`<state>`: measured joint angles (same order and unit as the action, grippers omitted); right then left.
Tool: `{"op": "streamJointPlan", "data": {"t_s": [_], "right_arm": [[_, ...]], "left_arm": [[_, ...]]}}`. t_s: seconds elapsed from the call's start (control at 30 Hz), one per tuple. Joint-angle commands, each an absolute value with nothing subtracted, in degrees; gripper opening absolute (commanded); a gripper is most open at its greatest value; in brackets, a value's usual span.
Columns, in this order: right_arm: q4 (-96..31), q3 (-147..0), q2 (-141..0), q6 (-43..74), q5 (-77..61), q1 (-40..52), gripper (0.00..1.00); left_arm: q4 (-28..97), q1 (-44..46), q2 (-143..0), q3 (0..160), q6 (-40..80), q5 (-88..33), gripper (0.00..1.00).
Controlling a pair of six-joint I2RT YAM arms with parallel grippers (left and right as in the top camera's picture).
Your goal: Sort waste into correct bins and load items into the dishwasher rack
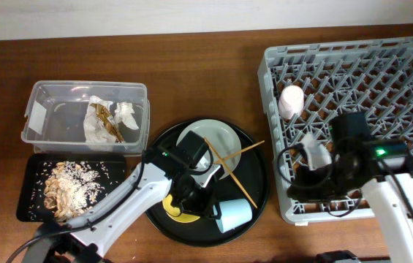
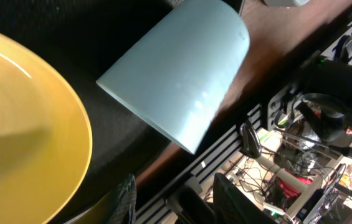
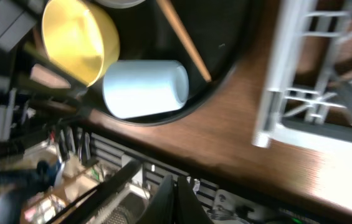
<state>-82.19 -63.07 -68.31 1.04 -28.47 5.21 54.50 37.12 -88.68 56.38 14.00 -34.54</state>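
The left gripper grabs the blue cup by its open rim beside the yellow bowl next. The blue cup's base stays free for handover to my right gripper.
The blue cup lies on its side on the round black tray, next to the small yellow bowl. The pale plate and crossed chopsticks are on the same tray. My left gripper hovers over the bowl and cup; in its wrist view the fingers are open and empty, between the bowl and the cup. My right gripper is above the rack's front-left corner, its fingers shut and empty. The pink cup stands in the rack.
The clear tub at the back left holds the white napkin and the brown wrapper. The shallow black tray in front of it holds food scraps. The right wrist view shows the cup, bowl and rack corner.
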Motion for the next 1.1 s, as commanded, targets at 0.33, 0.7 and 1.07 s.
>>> {"op": "streamJointPlan", "data": {"t_s": [0.33, 0.7, 1.07], "right_arm": [[-64.47, -48.23, -67.96, 11.33, -31.48, 24.08, 0.04], [-51.16, -40.64, -68.36, 17.06, -25.93, 27.97, 0.04], [-44.95, -39.46, -74.48, 17.04, -25.89, 28.16, 0.04]], "left_arm": [[43.66, 40.93, -87.61, 51.40, 17.37, -35.59, 0.39], [41.95, 40.99, -87.61, 51.13, 19.66, -32.77, 0.39], [38.50, 41.52, -87.61, 49.65, 22.63, -31.20, 0.39]]}}
